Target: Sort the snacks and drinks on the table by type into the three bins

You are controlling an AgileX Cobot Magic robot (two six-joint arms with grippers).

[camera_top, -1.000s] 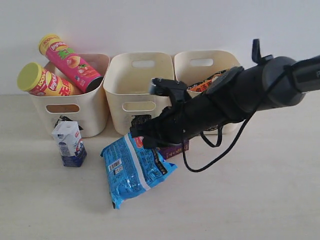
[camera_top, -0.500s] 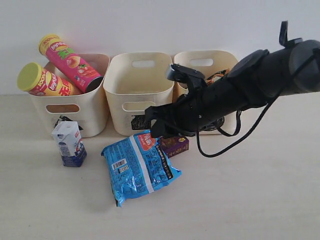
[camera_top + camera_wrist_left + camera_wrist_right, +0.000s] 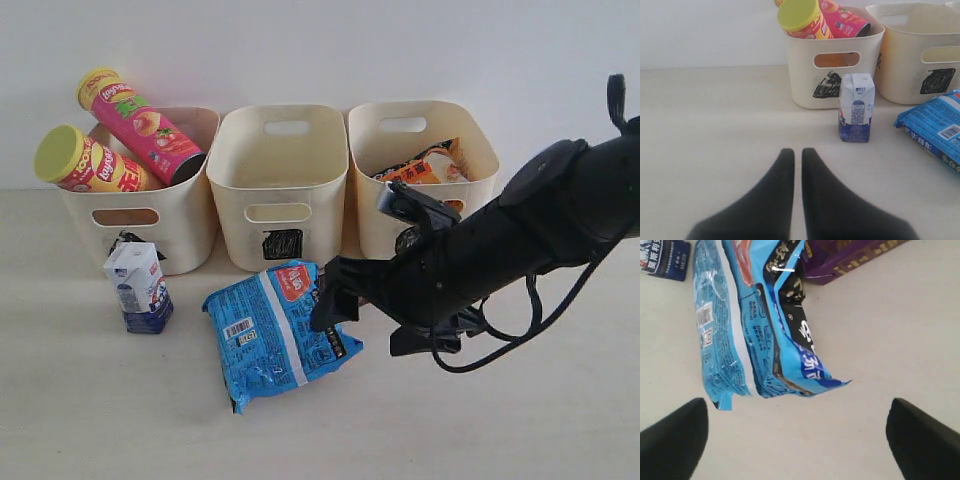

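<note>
The right gripper grabs the blue noodle packet by its raised, creased corner (image 3: 345, 346) (image 3: 819, 376) next, since the packet spreads wide and flat across the table.
The blue noodle packet (image 3: 275, 335) lies flat on the table in front of the middle bin (image 3: 283, 190). My right gripper (image 3: 358, 328) hovers open just right of it, holding nothing. The right wrist view shows the blue packet (image 3: 770, 320) and, beyond it, the purple carton (image 3: 850, 257), which my arm hides in the exterior view. The white carton (image 3: 138, 288) stands before the left bin (image 3: 190, 215), which holds the pink tube (image 3: 140, 122) and the yellow-red tube (image 3: 85, 162). The orange packet (image 3: 425, 168) rests in the right bin (image 3: 480, 170). My left gripper (image 3: 797, 152) is shut and empty.
The bins stand in a row against the white wall. Bare table stretches in front of the blue packet and to the right under my right arm. A black cable (image 3: 520, 325) loops below that arm.
My right gripper has pulled away from the blue packet toward the front right, uncovering the right bin. The packet has settled flat on the table.
</note>
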